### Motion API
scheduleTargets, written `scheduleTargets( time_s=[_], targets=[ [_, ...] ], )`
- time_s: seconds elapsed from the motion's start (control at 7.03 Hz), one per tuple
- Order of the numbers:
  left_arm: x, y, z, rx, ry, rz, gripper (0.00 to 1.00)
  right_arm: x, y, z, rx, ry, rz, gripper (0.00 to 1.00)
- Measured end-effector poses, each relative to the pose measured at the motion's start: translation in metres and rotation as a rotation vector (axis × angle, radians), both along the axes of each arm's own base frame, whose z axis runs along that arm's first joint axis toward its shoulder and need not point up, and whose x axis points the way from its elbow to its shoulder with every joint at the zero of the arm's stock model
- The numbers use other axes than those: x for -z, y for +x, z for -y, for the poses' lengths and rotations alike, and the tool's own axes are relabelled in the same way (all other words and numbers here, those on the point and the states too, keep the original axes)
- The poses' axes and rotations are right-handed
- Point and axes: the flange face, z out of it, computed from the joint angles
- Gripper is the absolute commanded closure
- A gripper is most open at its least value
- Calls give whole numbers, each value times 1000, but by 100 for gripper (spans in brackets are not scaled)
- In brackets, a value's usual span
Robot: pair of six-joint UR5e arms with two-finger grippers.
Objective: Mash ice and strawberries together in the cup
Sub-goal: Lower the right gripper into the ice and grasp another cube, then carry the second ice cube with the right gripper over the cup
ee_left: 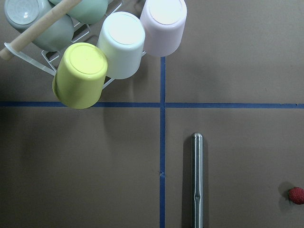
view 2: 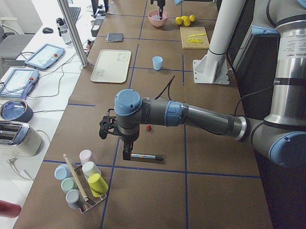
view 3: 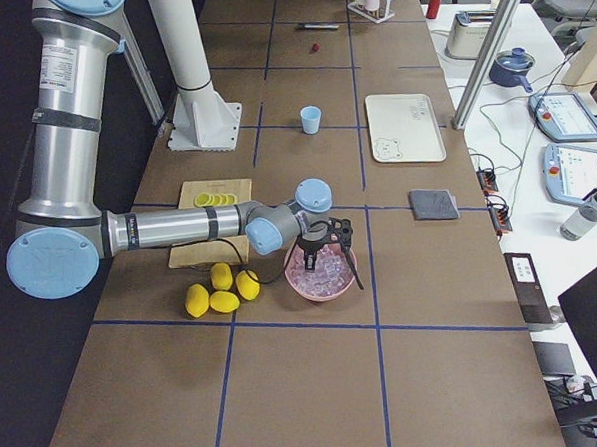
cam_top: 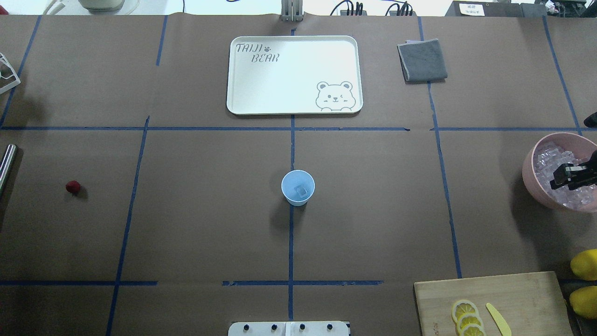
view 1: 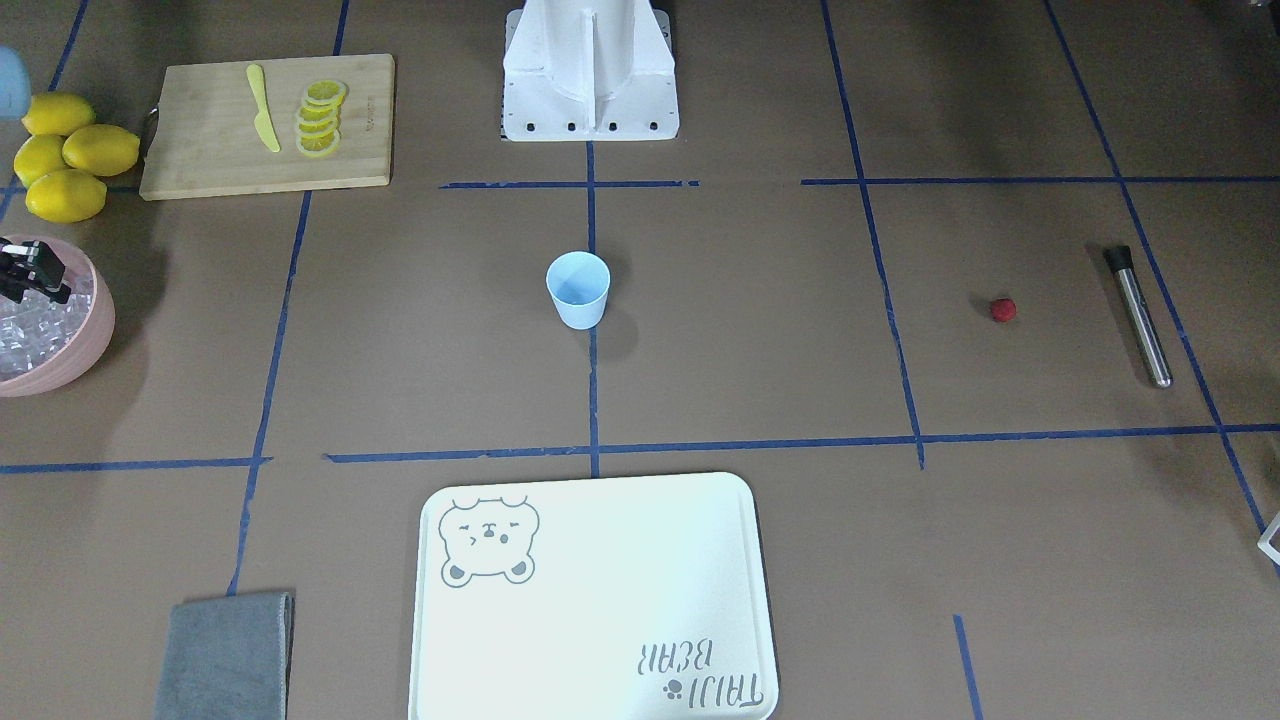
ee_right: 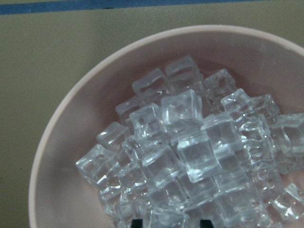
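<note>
I should grab a clear ice cube by its opposite sides with my right gripper to fill the cup (view 1: 578,288).
The pale blue cup (cam_top: 298,187) (view 1: 578,290) stands upright at the table's centre with one ice cube (cam_top: 301,190) in it. More ice (ee_right: 190,137) (cam_top: 550,161) fills a pink bowl (cam_top: 527,163) (view 1: 100,310) at the robot's far right. My right gripper (cam_top: 566,175) (ee_right: 171,223) hangs just over that ice, open, its tips showing apart in the right wrist view. The strawberry (cam_top: 72,187) (ee_left: 296,195) lies on the table at the far left, beside a metal muddler (ee_left: 197,180) (view 1: 1138,315). My left gripper (view 2: 129,145) hovers above the muddler; I cannot tell if it is open or shut.
A white tray (cam_top: 280,74) and a grey cloth (cam_top: 422,60) lie on the far side. A cutting board (cam_top: 513,298) holds lemon slices and a yellow knife, with whole lemons (view 1: 65,155) beside it. A rack of cups (ee_left: 95,47) sits at the left end.
</note>
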Motion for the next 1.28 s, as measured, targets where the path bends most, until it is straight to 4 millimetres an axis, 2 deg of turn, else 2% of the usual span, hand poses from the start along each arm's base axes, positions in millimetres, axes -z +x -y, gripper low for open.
scheduleTargets(
  time_s=[0.28, 0.43, 0.71, 1.0, 1.14, 1.28],
  targets=[
    [3, 0, -1, 0, 5, 0, 0, 2, 7, -10, 16, 23, -3, 100],
    [5, 0, -2, 0, 8, 0, 0, 16, 13, -17, 13, 45, 7, 100],
    [6, 0, -2, 1, 9, 1, 0, 62, 30, -25, -14, 110, 44, 100],
    [6, 0, -2, 1, 8, 1, 0, 101, 32, -21, -29, 174, 78, 100],
    [5, 0, -3, 1, 7, 1, 0, 126, 23, -7, -28, 201, 96, 100],
    [4, 0, -3, 1, 5, 1, 0, 159, 3, 15, -16, 212, 108, 100]
  ],
)
